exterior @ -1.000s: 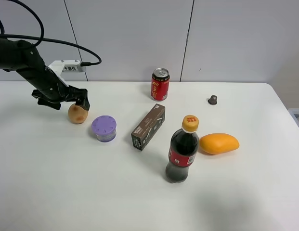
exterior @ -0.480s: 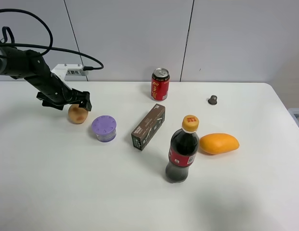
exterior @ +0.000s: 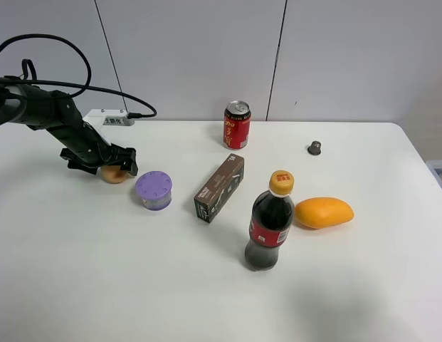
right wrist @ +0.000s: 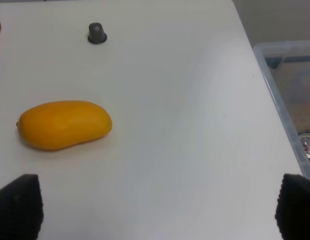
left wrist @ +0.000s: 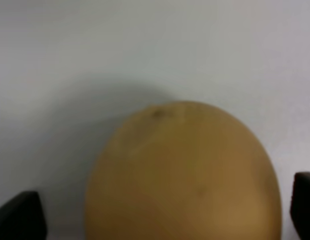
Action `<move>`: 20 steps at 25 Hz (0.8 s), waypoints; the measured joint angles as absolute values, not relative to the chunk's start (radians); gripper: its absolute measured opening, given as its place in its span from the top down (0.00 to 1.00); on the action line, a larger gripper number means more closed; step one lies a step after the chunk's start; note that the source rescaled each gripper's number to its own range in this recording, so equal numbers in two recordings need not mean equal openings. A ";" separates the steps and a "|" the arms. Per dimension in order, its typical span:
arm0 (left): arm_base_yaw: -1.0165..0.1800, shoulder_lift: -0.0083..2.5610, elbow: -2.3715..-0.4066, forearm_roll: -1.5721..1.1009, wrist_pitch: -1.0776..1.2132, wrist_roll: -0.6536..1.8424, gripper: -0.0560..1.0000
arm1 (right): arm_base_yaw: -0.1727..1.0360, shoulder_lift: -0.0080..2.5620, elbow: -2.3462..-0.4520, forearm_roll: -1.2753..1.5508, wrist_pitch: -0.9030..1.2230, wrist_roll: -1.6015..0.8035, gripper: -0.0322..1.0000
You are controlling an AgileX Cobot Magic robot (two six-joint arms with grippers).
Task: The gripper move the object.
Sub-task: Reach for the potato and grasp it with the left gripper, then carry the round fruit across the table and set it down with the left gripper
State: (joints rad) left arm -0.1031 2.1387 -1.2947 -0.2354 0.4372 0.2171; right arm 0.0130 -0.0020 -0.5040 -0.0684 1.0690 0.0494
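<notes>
My left gripper grips the lump's rounded sides next and leaves the tan-orange lump's dark-spotted end free.
The object, a tan-orange potato-like lump (exterior: 114, 174), lies on the white table (exterior: 100, 271) at the left, next to a purple tub. My left gripper (exterior: 108, 165) is down over it, hiding most of it in the high view. In the left wrist view the lump (left wrist: 182, 170) fills the space between the two black fingertips (left wrist: 17, 215), which stand wide apart on either side of it; the left gripper (left wrist: 159, 212) is open around it. My right gripper (right wrist: 157, 207) is open and empty, out of the high view.
A purple round tub (exterior: 154, 189) stands right beside the lump. A dark carton (exterior: 220, 187), a red can (exterior: 236, 124), a cola bottle (exterior: 269, 222), an orange mango shape (exterior: 323, 211) and a small grey knob (exterior: 314, 147) lie further right. A plastic bin (right wrist: 289, 100) stands off the table's right edge.
My left arm has dropped lower, bringing the open jaws from above the lump down around it. The lump and the other things have not moved.
</notes>
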 joint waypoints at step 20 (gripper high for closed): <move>-0.103 2.047 -1.300 -0.286 0.676 0.236 0.90 | 0.013 -0.002 -0.504 -0.066 1.069 0.049 0.00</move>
